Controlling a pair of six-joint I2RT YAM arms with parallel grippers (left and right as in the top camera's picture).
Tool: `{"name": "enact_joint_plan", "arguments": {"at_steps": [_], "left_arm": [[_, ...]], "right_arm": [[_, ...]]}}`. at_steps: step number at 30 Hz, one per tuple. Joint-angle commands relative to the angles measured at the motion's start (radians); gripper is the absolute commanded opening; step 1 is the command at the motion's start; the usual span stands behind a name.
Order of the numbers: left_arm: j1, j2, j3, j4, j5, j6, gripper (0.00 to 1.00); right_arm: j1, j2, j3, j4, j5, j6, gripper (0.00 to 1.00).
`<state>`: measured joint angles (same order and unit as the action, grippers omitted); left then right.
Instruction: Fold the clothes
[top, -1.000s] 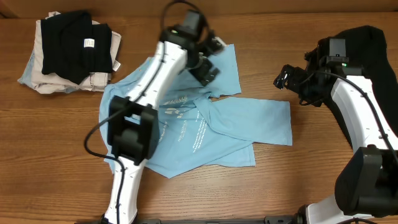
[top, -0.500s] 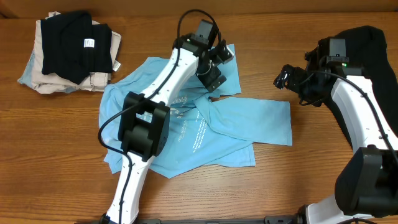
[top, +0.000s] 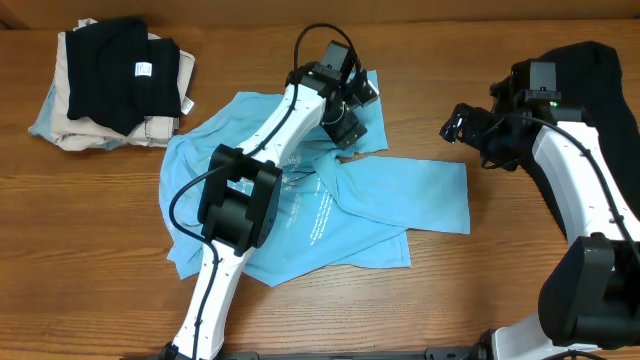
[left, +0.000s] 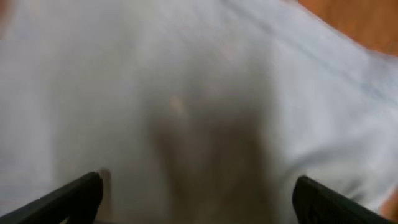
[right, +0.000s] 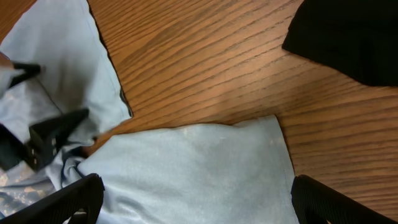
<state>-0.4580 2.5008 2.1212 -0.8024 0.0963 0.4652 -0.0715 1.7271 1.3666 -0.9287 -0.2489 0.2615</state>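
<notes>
My right gripper grabs the light blue T-shirt (top: 400, 195) near its hemmed end facing the black garment next, to stretch it flat for folding.
The light blue T-shirt (top: 400, 195) lies crumpled and partly folded over in the middle of the table, white lettering showing. My left gripper (top: 352, 108) is open just above its upper edge. The left wrist view is blurred and filled with the blue cloth (left: 186, 74), with the left gripper's fingers (left: 199, 199) spread wide and nothing between them. My right gripper (top: 455, 128) is open and empty, hovering off the shirt's right side. In the right wrist view its fingers (right: 199, 199) are spread above the blue cloth (right: 199, 162). A black garment (top: 590, 70) lies at the far right, also seen in the right wrist view (right: 348, 37).
A stack of folded clothes (top: 110, 85), beige and pale blue with a black piece on top, sits at the back left. The wooden table (top: 500, 290) shows in front and between the shirt and the black garment. The left arm stretches over the shirt.
My left gripper has swung to the right and come down close over the shirt's upper edge. The right arm and the shirt have not moved.
</notes>
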Motion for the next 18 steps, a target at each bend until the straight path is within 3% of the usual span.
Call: {"name": "enact_joint_plan", "arguments": {"at_steps": [1,12,18], "left_arm": [[0.022,0.072,-0.004,0.047,-0.089,-0.076,1.0],[0.17,0.16,0.0,0.259,-0.268,-0.258,1.0],[0.294,0.158,0.15,0.291,-0.288,-0.381,1.0]], "right_arm": [[-0.001,-0.003,-0.004,0.004,-0.007,0.003,1.0],[0.0,-0.002,-0.005,0.005,-0.007,0.003,1.0],[0.0,-0.002,-0.006,0.02,-0.007,0.003,1.0]]}}
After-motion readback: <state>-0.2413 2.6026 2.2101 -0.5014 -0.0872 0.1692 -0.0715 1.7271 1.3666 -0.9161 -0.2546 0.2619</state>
